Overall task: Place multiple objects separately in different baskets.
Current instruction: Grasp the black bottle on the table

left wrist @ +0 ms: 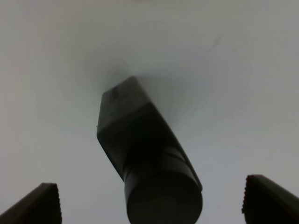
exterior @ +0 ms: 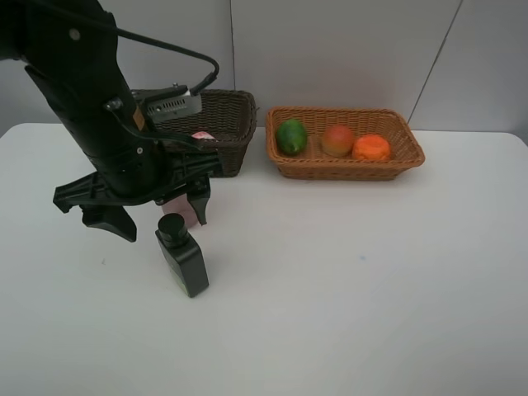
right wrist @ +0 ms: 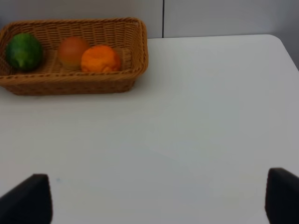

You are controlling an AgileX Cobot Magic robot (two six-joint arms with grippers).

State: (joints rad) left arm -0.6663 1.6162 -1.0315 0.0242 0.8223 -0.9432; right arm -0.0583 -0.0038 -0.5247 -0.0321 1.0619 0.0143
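Observation:
My left gripper's fingers are near the height of the black bottle's cap, so closing now would miss the bottle's body. I should lower the fingers about 6 cm first.
A black square bottle (exterior: 183, 257) stands tilted on the white table. My left gripper (exterior: 157, 213) is open and hovers just above and behind it, one finger on each side. In the left wrist view the bottle (left wrist: 140, 140) lies between the open fingertips (left wrist: 37, 205). A pinkish item (exterior: 183, 208), perhaps the mauve cup, is mostly hidden behind the gripper. The tan basket (exterior: 346, 170) holds the green fruit (exterior: 291, 136), the peach fruit (exterior: 337, 139) and the orange (exterior: 371, 148). A bit of the pink bottle (exterior: 200, 135) shows in the dark brown basket (exterior: 235, 148). My right gripper (right wrist: 154, 200) is open and empty.
The left arm hides part of the dark basket and the table's back left. In the right wrist view the tan basket (right wrist: 135, 56) sits far off with the three fruits, and the table's right edge (right wrist: 287, 51) shows. White table (exterior: 371, 272) stretches in front of the baskets.

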